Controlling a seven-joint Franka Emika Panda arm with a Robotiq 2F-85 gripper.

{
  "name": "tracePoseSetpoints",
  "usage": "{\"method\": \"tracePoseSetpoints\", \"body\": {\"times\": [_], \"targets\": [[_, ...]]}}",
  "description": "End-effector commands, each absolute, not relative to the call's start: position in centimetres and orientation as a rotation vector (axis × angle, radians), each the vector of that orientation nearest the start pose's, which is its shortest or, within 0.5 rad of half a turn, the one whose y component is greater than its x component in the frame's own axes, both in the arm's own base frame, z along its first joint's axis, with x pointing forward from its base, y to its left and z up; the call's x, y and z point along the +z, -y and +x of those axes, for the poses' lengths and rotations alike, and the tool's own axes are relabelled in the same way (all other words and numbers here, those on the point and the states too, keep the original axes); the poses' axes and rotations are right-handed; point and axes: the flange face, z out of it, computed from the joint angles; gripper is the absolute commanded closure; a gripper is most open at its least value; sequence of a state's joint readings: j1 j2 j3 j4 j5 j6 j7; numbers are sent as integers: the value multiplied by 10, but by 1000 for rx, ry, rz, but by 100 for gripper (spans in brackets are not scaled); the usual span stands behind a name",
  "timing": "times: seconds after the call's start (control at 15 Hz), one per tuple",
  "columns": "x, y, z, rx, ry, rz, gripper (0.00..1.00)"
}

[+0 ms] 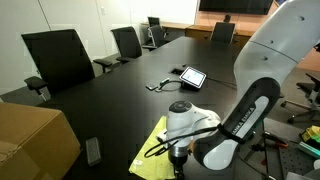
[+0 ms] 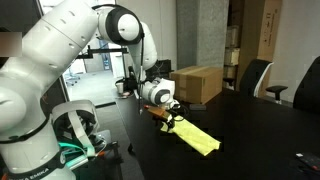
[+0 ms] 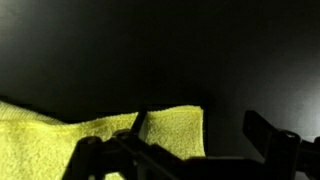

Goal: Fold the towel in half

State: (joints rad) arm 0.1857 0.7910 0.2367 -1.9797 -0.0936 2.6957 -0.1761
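Note:
The near corner of the towel (image 1: pixel 148 156) lies between my open fingers and closing now would catch the towel, so it is time to close.
The towel (image 1: pixel 148 156) is a pale yellow-green cloth lying flat on the black table; it also shows in an exterior view (image 2: pixel 198 137). My gripper (image 1: pixel 178 157) is low over one end of it, as an exterior view (image 2: pixel 167 120) also shows. In the wrist view the towel (image 3: pixel 90 140) fills the lower left, and its corner edge lies between my gripper's (image 3: pixel 200 132) fingers. The fingers are spread apart: one is over the cloth, the other over bare table. The jaws are open and nothing is held.
A small tablet (image 1: pixel 192 76) with a cable lies farther along the table. A cardboard box (image 1: pixel 35 140) stands near the towel and also shows in an exterior view (image 2: pixel 197 82). A small dark device (image 1: pixel 93 150) lies by the box. Office chairs (image 1: pixel 58 55) line the table.

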Motion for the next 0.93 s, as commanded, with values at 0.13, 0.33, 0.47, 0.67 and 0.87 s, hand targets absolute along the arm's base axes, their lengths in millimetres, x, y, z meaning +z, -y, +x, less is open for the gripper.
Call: {"method": "tracePoseSetpoints", "body": {"times": [0.13,0.33,0.47,0.67,0.87], "targets": [[67,-247,538,91,879,-2911,25],[67,-247,538,101,869,-2930,49],[67,-249,538,107,862,-2938,65],[73,-256,535,121,863,-2946,86],[80,-259,535,129,862,-2959,97]]}}
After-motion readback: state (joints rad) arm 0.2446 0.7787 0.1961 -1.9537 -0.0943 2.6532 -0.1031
